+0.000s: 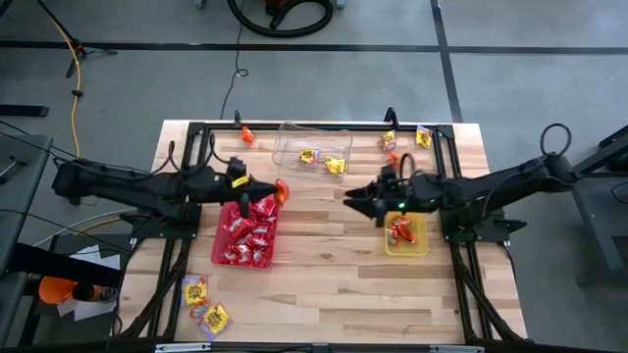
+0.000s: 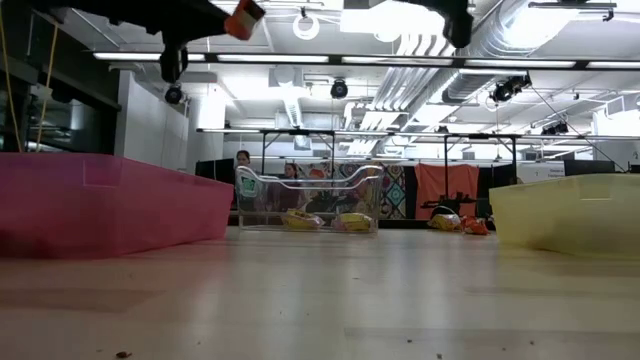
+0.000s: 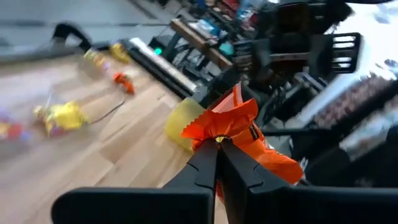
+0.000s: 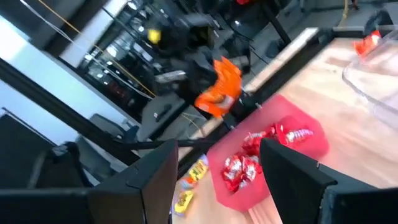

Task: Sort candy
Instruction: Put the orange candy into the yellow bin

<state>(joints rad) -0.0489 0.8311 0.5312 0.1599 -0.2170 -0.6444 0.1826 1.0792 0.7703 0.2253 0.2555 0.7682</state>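
Observation:
The robot's right gripper needs to grab the orange candy packet by its crinkled wrapper end next, to sort the packet into the yellow tray (image 1: pixel 417 241).
My left gripper (image 1: pixel 274 191) hangs above the red tray's far right corner, shut on an orange candy packet (image 3: pixel 239 127), which also shows in the low view (image 2: pixel 243 18). My right gripper (image 1: pixel 353 201) is open in the air between the red tray (image 1: pixel 218 257) and the yellow tray (image 1: pixel 424 247), and it holds nothing. Red packets (image 1: pixel 250 235) lie in the red tray, orange ones (image 1: pixel 400 231) in the yellow tray, yellow ones (image 1: pixel 322 158) in the clear tray (image 1: pixel 294 132). Loose packets lie near the far edge (image 1: pixel 423 136) and at the near left corner (image 1: pixel 204 302). My left gripper pinches the orange packet between its two fingertips (image 3: pixel 210 154), on the crinkled wrapper near one end (image 3: pixel 219 135). The packet is lifted clear of the table and sticks out beyond the fingertips.
A black frame (image 1: pixel 196 132) runs along the table's left, right and far sides. An orange packet (image 1: pixel 245 134) lies at the far left beside the clear tray. Bare wood (image 1: pixel 334 284) lies between and in front of the red and yellow trays.

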